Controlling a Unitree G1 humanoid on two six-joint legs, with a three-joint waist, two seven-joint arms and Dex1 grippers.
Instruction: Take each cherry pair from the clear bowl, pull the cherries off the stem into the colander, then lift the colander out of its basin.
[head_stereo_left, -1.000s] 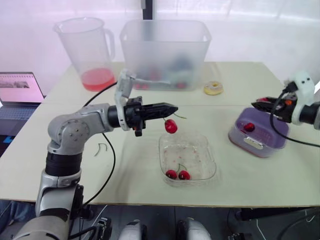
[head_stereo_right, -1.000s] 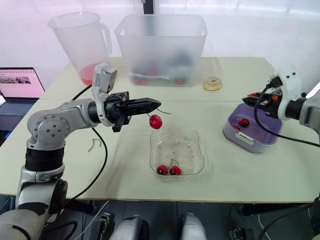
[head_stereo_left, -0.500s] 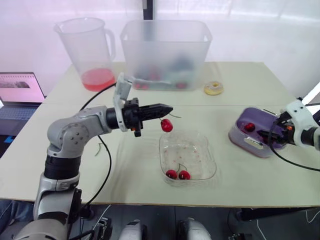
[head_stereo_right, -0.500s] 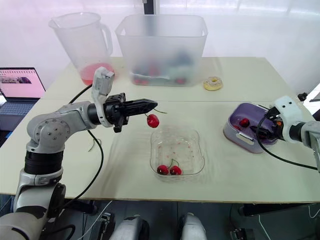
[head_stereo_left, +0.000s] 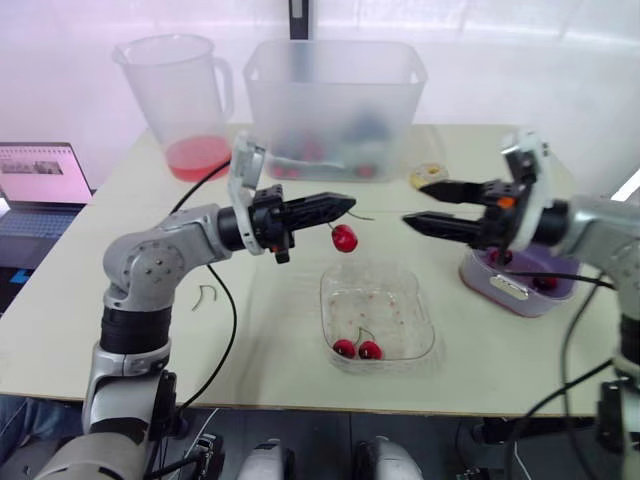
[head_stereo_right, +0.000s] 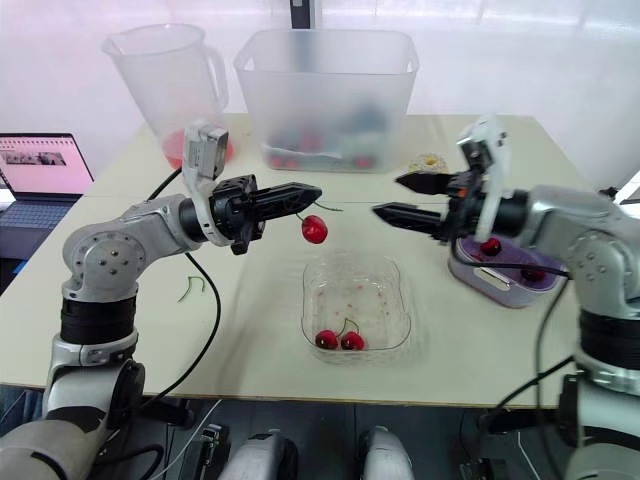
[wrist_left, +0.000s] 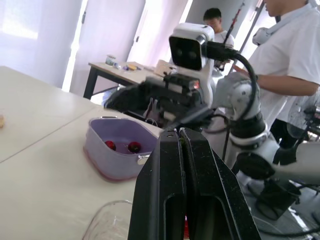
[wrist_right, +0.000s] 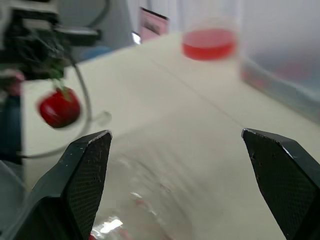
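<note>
My right gripper is going to pull the red cherry off the stem for the colander (head_stereo_left: 540, 300), so it will next grab the cherry by its round body (head_stereo_left: 344, 238).
My left gripper (head_stereo_left: 343, 204) is shut on a cherry stem, and one red cherry (head_stereo_left: 344, 238) hangs from it above the far edge of the clear bowl (head_stereo_left: 428, 340). A cherry pair (head_stereo_left: 356, 349) lies in the bowl's near part. My right gripper (head_stereo_left: 411, 204) is open and points at the hanging cherry from the right, a short gap away. In the right wrist view the cherry (wrist_right: 59, 107) hangs beyond one finger (wrist_right: 85, 165). The purple colander (head_stereo_left: 540, 300) in its basin sits at the right, behind the right arm, with cherries (head_stereo_right: 489, 246) inside.
A pitcher (head_stereo_left: 185, 100) holding red liquid and a large translucent bin (head_stereo_left: 335, 105) stand at the back. A small donut-shaped ring (head_stereo_left: 428, 177) lies near the bin. A loose stem (head_stereo_left: 205, 296) lies on the table at left. A laptop (head_stereo_left: 40, 175) sits far left.
My right arm has swung from the colander leftward toward the hanging cherry, and its jaws have spread wide. The left gripper still holds the stem, a little higher.
</note>
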